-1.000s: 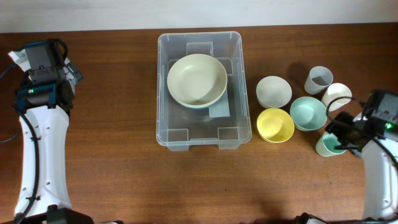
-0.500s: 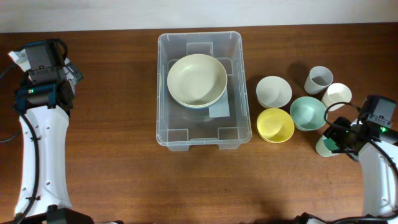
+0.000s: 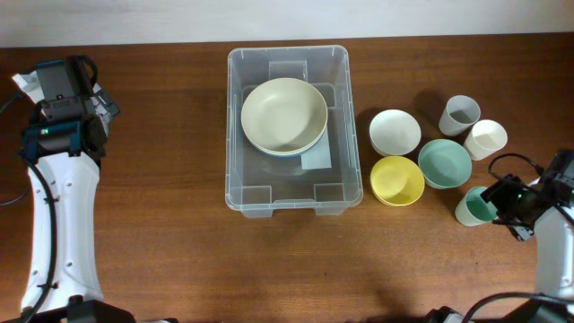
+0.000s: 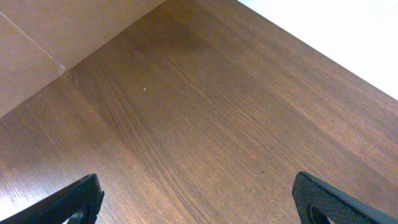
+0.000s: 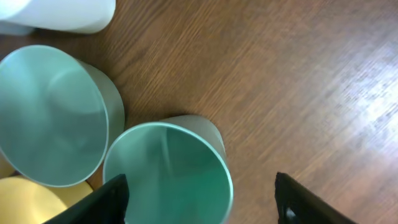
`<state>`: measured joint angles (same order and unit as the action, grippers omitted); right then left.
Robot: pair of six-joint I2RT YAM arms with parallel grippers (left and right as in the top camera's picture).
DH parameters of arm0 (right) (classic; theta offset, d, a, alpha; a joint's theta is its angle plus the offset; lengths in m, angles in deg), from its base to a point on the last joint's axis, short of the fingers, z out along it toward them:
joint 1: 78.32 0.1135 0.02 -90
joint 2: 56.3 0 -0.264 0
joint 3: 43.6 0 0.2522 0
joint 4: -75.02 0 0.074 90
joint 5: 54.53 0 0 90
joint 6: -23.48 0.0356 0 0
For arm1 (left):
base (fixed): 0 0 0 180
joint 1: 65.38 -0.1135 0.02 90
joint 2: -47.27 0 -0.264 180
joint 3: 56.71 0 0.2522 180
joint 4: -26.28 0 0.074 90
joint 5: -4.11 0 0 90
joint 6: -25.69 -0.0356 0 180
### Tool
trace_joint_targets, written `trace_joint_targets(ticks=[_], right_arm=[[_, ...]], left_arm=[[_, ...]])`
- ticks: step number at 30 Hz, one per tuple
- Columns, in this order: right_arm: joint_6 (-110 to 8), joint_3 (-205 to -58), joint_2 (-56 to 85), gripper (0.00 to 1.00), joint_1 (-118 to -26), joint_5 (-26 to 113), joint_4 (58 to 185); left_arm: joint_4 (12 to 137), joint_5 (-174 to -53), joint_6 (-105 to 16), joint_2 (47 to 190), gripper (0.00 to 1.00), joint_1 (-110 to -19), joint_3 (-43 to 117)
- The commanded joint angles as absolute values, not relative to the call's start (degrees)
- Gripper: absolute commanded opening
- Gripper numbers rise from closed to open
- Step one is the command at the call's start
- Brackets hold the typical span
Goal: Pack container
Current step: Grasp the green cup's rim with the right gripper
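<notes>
The right gripper grabs the cup's rim on the side away from the teal bowl (image 3: 444, 163) next, to pack the teal cup upright with its base free.
The clear plastic container (image 3: 240, 126) stands at the table's middle with a cream bowl (image 3: 283, 116) inside it. To its right stand a white bowl (image 3: 395, 132), a yellow bowl (image 3: 396, 180), a teal bowl (image 3: 444, 163), a grey cup (image 3: 460, 114), a cream cup (image 3: 485, 139) and a teal cup (image 3: 472, 207). My right gripper (image 3: 504, 199) is open just right of the teal cup (image 5: 166, 171); its fingers (image 5: 202, 202) straddle the cup's right rim. My left gripper (image 4: 199, 199) is open over bare wood at the far left.
The left arm (image 3: 58, 179) lies along the table's left side. The teal bowl (image 5: 50, 115) and yellow bowl (image 5: 25, 202) stand close beside the teal cup. The table's far edge (image 3: 287, 40) runs behind the container.
My right gripper has shifted right and slightly down beside the teal cup. The left arm has not moved.
</notes>
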<state>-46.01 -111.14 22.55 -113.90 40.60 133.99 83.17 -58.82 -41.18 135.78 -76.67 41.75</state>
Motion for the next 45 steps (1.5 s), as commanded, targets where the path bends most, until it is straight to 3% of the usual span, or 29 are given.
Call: trace_joint_targets(ticks=[1,13,23,30,35,38,40,45], right_arm=[[-46.32,-108.63,24.03,0.67,-113.74,41.36,132.15],[-46.36,-103.4,24.12,0.65,-114.4,40.84,127.28],[-46.29,-100.87,24.76,0.54,-114.4,40.84,124.44],[-46.08,-100.04,24.76,0.52,-114.4,40.88,122.97],[-46.08,-100.06,24.76,0.27,-114.4,40.86,122.78],[-46.08,-100.04,24.76,0.19,-114.4,40.86,122.75],[-46.08,-100.04,24.76,0.06,-114.4,40.86,122.75],[-46.12,-100.08,24.73,0.04,-114.4,40.86,122.82]], left_arm=[[83.22,-57.99,-41.66,135.65,0.99,-76.89,42.39],[83.22,-57.99,-41.66,135.65,0.99,-76.89,42.39],[83.22,-57.97,-41.66,135.65,0.99,-76.89,42.39],[83.22,-57.99,-41.66,135.65,0.99,-76.89,42.39],[83.22,-57.99,-41.66,135.65,0.99,-76.89,42.39],[83.22,-57.99,-41.66,135.65,0.99,-76.89,42.39],[83.22,-57.99,-41.66,135.65,0.99,-76.89,42.39],[83.22,-57.99,-41.66,135.65,1.0,-76.89,42.39]])
